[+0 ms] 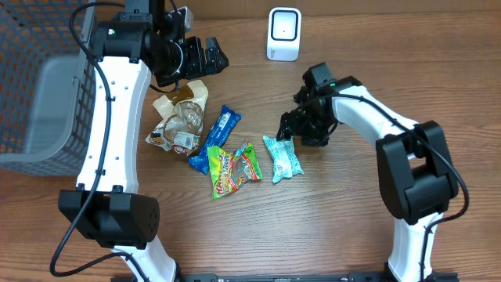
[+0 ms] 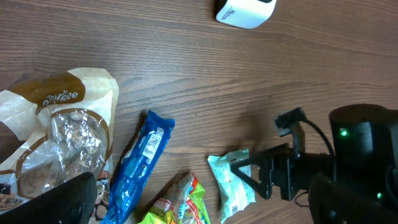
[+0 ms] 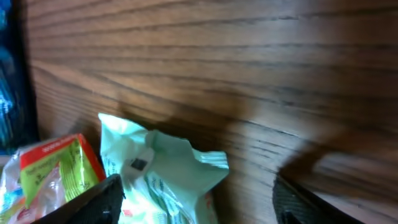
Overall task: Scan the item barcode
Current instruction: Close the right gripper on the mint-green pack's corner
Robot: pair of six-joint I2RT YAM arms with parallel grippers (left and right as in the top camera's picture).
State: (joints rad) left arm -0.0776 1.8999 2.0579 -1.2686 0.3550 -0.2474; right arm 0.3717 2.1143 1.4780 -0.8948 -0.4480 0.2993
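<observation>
The right gripper will grab the mint-green snack packet by the end away from its barcode [image 1: 279, 145] [image 3: 160, 159], so the barcode stays uncovered to scan.
A mint-green snack packet [image 1: 282, 157] lies flat on the wooden table, loose. My right gripper [image 1: 286, 130] hovers low at its upper end with the jaws open. In the right wrist view the packet [image 3: 163, 169] lies by the left finger, and the gripper [image 3: 198, 202] holds nothing. The left wrist view shows the same packet [image 2: 232, 184] with a small barcode near its lower end, and the right gripper [image 2: 268, 175] beside it. The white scanner [image 1: 283, 34] stands at the back. High near the back left, my left gripper [image 1: 210, 55] is open and empty.
A blue wrapper [image 1: 215, 139], a yellow-green candy bag [image 1: 233, 168] and a brown-and-clear bag [image 1: 178, 117] lie left of the packet. A grey mesh basket [image 1: 39, 78] fills the far left. Bare wood lies in front and to the right.
</observation>
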